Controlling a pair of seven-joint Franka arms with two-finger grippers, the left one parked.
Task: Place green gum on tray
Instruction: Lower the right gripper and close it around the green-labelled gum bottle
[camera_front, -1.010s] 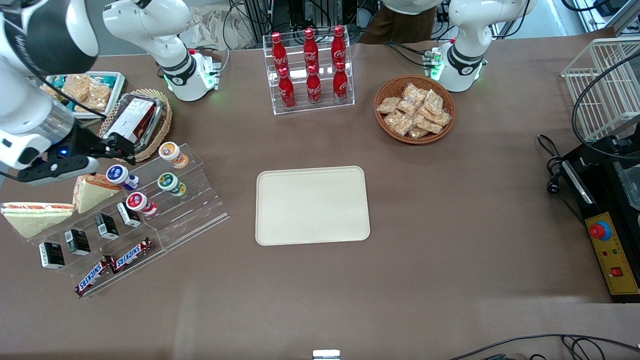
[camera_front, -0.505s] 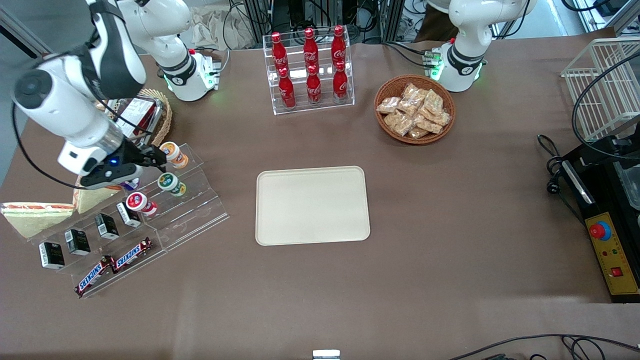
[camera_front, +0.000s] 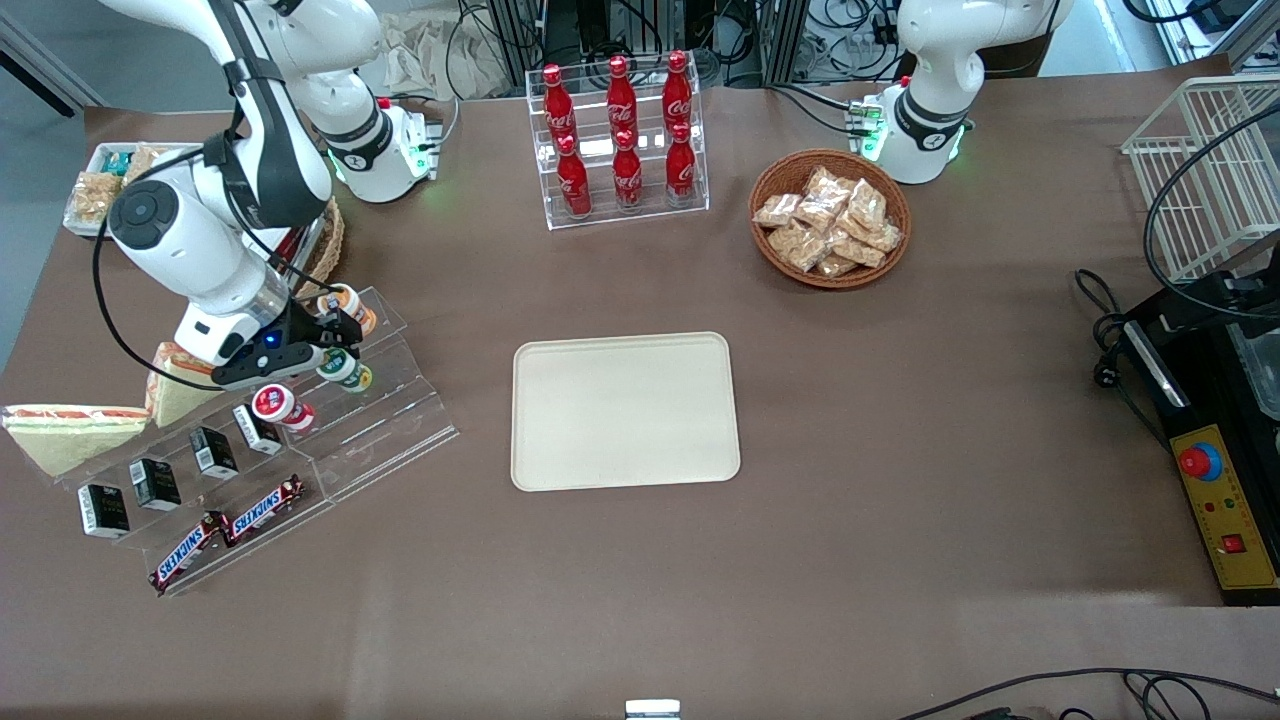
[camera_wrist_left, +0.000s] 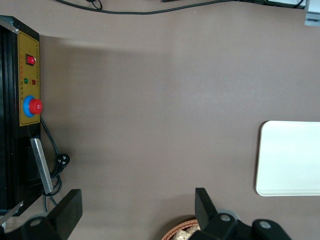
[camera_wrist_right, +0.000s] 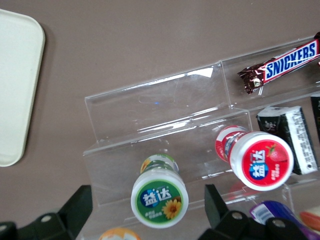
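Observation:
Next, my gripper grabs the green gum by its green lid (camera_front: 337, 364). Then I set the green gum on the cream-beige tray (camera_front: 624, 411).
The green gum (camera_front: 344, 369) stands on a middle step of the clear acrylic stepped rack (camera_front: 385, 420), partly covered by my gripper. In the right wrist view the green gum (camera_wrist_right: 159, 198) shows its green lid with white characters and a flower. My gripper (camera_front: 333, 340) hovers just above it, open, with one finger (camera_wrist_right: 76, 206) on each side of the lid and a gap to both. The cream-beige tray (camera_front: 624, 411) lies flat mid-table, toward the parked arm from the rack; its rounded corner (camera_wrist_right: 17, 85) also shows in the right wrist view.
On the rack are an orange-lidded bottle (camera_front: 355, 305), a red-lidded bottle (camera_front: 280, 406), small black boxes (camera_front: 213, 451) and Snickers bars (camera_front: 228, 531). Sandwiches (camera_front: 75, 425) lie beside it. A cola bottle rack (camera_front: 620, 140) and a snack basket (camera_front: 829, 218) stand farther from the camera.
My arm has come down over the rack. The gripper has come above the green gum, covering part of it and the purple-lidded bottle.

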